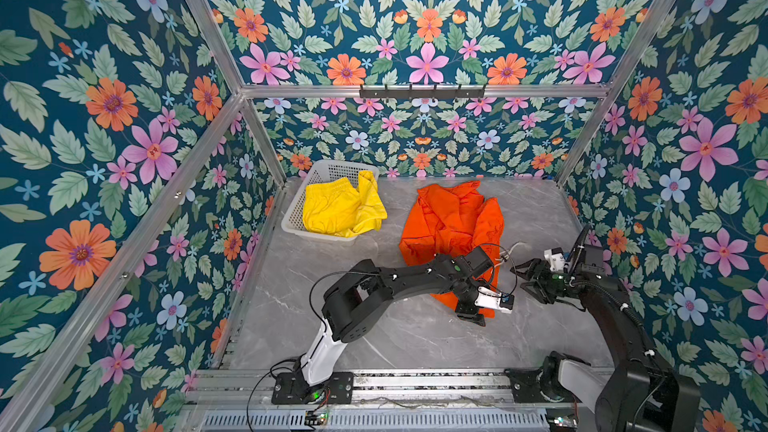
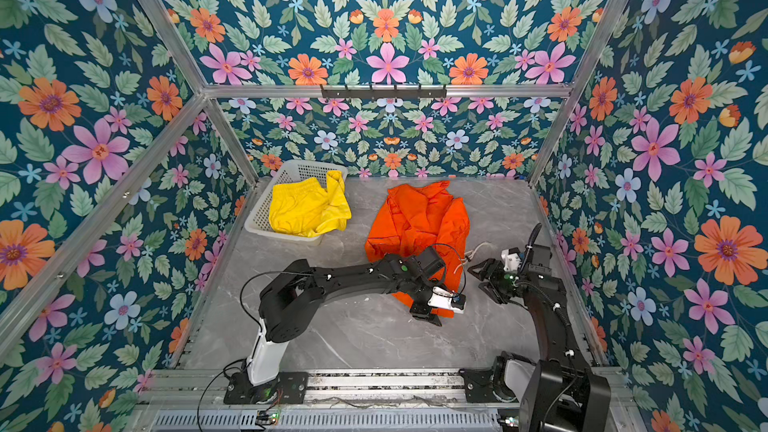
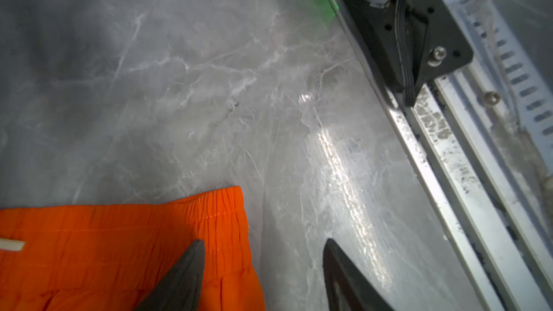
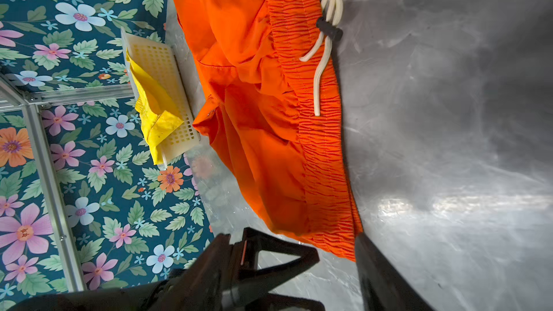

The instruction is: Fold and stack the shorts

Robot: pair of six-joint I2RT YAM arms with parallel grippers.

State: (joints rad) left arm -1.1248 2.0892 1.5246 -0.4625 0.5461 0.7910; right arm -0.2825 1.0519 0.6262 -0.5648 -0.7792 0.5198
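Note:
My right gripper grabs the orange shorts (image 1: pixel 451 222) at the waistband's end corner (image 1: pixel 488 312) next, which leaves the legs free to spread flat for folding.
The orange shorts (image 1: pixel 451 222) (image 2: pixel 419 218) lie crumpled mid-table, their elastic waistband (image 4: pixel 317 133) facing right and a white drawstring (image 4: pixel 323 64) trailing from it. My left gripper (image 1: pixel 471 315) (image 3: pixel 264 242) is open at the waistband's near corner, with one finger over the orange fabric (image 3: pixel 119 249) and the other over bare table. To the right of the shorts my right gripper (image 1: pixel 519 278) (image 4: pixel 336 245) is open, pointing at the waistband's end and holding nothing. The yellow shorts (image 1: pixel 340 209) (image 2: pixel 307 207) (image 4: pixel 155 109) sit bunched in the basket.
A white perforated basket (image 1: pixel 293 209) (image 2: pixel 259 209) stands at the back left by the wall. A metal rail (image 1: pixel 415 382) with both arm bases runs along the front edge. Floral walls and aluminium posts enclose the grey marble table (image 1: pixel 407 338).

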